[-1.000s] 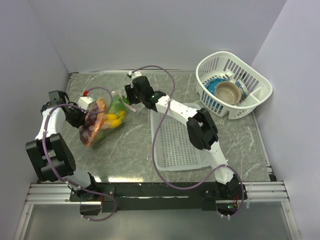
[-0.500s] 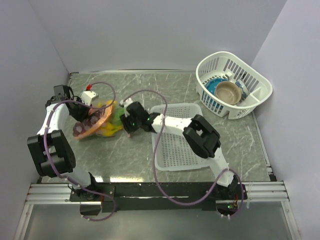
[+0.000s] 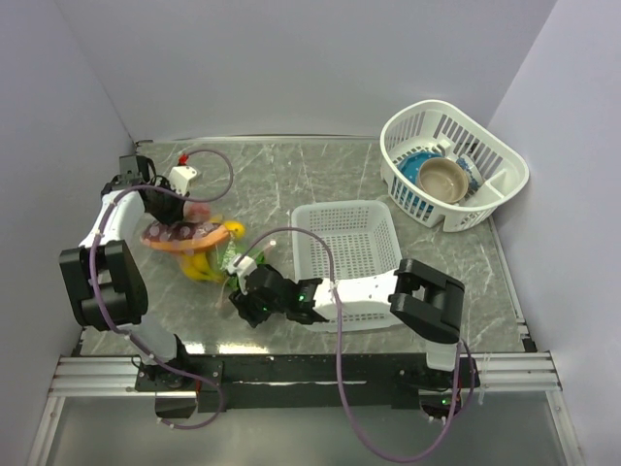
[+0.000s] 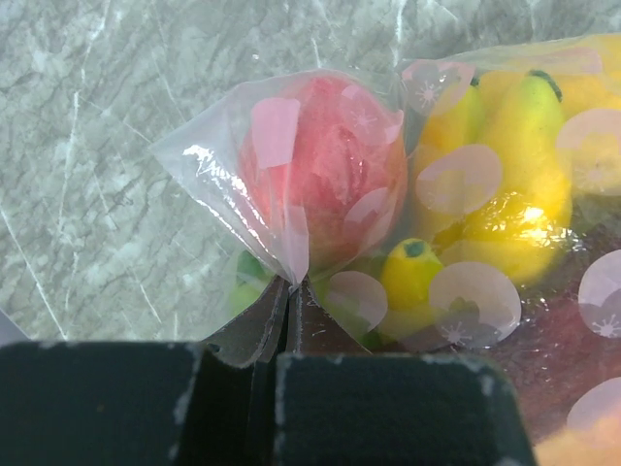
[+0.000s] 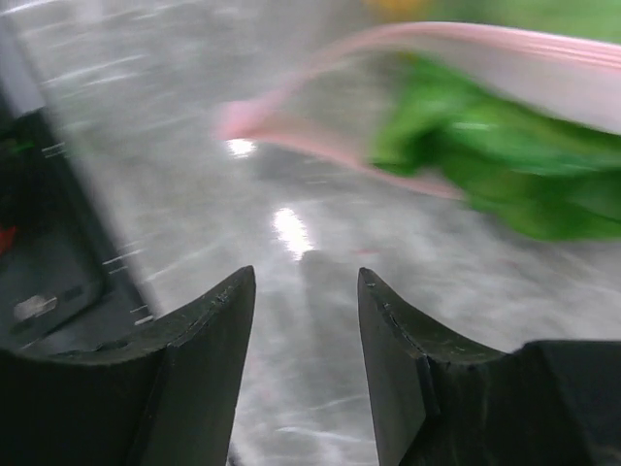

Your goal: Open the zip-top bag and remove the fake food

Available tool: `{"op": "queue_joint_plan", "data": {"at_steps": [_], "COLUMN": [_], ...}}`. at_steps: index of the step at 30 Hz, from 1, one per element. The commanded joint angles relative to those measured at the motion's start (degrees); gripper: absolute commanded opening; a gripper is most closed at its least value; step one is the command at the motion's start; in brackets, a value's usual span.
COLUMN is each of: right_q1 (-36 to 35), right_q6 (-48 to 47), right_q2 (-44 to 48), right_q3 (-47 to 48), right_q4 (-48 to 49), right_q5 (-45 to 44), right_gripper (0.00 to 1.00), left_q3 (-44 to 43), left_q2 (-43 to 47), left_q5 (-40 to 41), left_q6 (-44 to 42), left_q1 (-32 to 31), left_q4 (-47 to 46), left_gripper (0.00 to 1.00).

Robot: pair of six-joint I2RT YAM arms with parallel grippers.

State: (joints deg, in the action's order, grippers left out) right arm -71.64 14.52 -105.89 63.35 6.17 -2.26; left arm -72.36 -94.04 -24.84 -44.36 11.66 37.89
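Observation:
My right gripper needs to take hold of the lettuce's leaf edge next, where it shows beyond the bag's pink zip, to remove the green lettuce (image 5: pixel 485 165) alone.
The clear zip-top bag (image 3: pixel 189 238) lies stretched across the left of the table, full of fake food. My left gripper (image 3: pixel 184 206) is shut on a pinched corner of the bag (image 4: pixel 289 282), just below the pink-red round fruit (image 4: pixel 325 184). Yellow banana pieces (image 4: pixel 514 175) crowd the right of that view. My right gripper (image 3: pixel 238 289) sits low at the near end of the bag, open, with only bare table between its fingers (image 5: pixel 213 330). Just ahead of it are the pink zip strip (image 5: pixel 485 44) and green lettuce (image 5: pixel 485 165) showing at the bag's mouth.
A white perforated tray (image 3: pixel 349 243) lies in the middle of the table, with the right arm stretched across its near edge. A white basket (image 3: pixel 505 160) holding a tan bowl (image 3: pixel 443 178) and a blue bowl stands at the back right. Side walls close in on both sides.
The right arm has swung from behind the bag round to its near side, down by the table. The left gripper has moved back and up, and the bag has turned from hanging to lying flatter.

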Motion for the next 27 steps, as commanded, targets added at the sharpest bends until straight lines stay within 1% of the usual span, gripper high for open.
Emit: {"op": "queue_joint_plan", "data": {"at_steps": [1, 4, 7, 10, 16, 21, 27], "right_q1": [1.3, 1.3, 1.3, 1.3, 1.2, 1.3, 1.5], "right_q6": [1.6, 3.1, 3.2, 2.9, 3.5, 4.5, 4.5], "right_q2": [1.1, 1.3, 2.2, 3.1, 1.7, -0.9, -5.4], "right_q3": [0.0, 0.1, -0.3, -1.3, -0.1, 2.9, 7.3], "right_q4": [1.2, 1.2, 3.8, 6.9, 8.2, 8.6, 8.4], "right_q5": [-11.3, -16.9, -18.2, -14.6, -8.8, -6.6, -7.1], "right_gripper": [0.56, 0.59, 0.6, 0.6, 0.58, 0.56, 0.55], "left_q3": [-0.9, 0.5, 1.7, 2.6, 3.2, 3.8, 4.1], "left_q2": [0.8, 1.7, 1.8, 1.9, 2.4, 2.6, 2.5], "left_q5": [-2.2, -1.9, -1.4, -1.0, -1.3, -1.3, -0.8], "left_q6": [0.9, 0.2, -0.4, -0.8, -1.1, -0.9, -1.3], "left_q1": [-0.8, -1.0, -1.0, -0.9, -1.0, -0.9, -1.0], "left_q4": [1.0, 1.0, 0.9, 0.7, 0.5, 0.2, 0.4], "left_gripper": [0.01, 0.01, 0.01, 0.01, 0.01, 0.01, 0.01]}}
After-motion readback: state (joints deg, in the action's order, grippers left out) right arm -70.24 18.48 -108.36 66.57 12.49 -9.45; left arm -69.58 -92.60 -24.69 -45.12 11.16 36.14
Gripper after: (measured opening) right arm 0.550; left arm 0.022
